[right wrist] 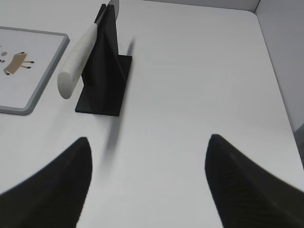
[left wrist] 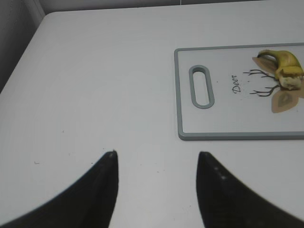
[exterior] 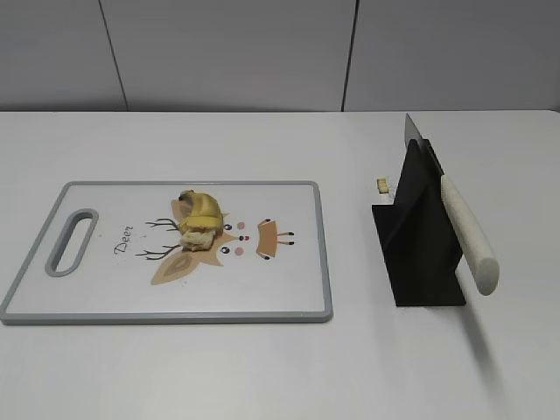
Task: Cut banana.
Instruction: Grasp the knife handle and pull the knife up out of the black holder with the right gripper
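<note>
The robot's right gripper should next cut the banana [exterior: 199, 219], so it should grab the knife by its pale handle [exterior: 468, 232] for that.
The banana [exterior: 199, 219], a stubby yellow piece with dark spots and pale cut flesh, lies on the white cutting board [exterior: 105, 289], over its printed deer. It also shows in the left wrist view as the banana [left wrist: 285, 67] on the board [left wrist: 223, 118]. A knife with a white handle [exterior: 468, 236] rests in a black stand [exterior: 420, 245]; the right wrist view shows the knife [right wrist: 78, 54] and stand [right wrist: 102, 80] ahead at left. My left gripper [left wrist: 156, 154] hangs open above bare table, left of the board. My right gripper [right wrist: 148, 138] is open, empty, in front of the stand. Neither arm shows in the exterior view.
A tiny beige crumb [exterior: 381, 185] lies on the table behind the stand. The white table [exterior: 280, 376] ends at a grey wall at the back. Its left edge [left wrist: 19, 61] and right edge [right wrist: 275, 71] show in the wrist views.
</note>
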Controlling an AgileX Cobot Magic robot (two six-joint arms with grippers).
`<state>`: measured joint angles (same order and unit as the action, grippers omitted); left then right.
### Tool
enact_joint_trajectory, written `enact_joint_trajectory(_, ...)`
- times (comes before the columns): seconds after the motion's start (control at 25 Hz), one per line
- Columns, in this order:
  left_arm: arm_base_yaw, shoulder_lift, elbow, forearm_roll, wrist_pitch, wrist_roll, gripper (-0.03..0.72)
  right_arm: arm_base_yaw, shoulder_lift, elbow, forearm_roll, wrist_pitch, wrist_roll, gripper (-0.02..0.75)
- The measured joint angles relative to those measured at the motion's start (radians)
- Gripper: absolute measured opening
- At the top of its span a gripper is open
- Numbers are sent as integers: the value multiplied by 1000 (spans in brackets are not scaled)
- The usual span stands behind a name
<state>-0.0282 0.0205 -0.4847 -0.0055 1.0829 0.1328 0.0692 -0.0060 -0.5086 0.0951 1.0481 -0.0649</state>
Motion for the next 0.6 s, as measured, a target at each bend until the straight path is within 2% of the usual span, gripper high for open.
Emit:
enact_joint_trajectory(0.44, 0, 0, 0, -1, 0, 0, 499, 0, 3, 0, 2, -1, 0, 572)
enact_joint_trajectory(0.6, 0, 0, 0, -1, 0, 0, 499, 0, 76, -13, 27, -2, 0, 572)
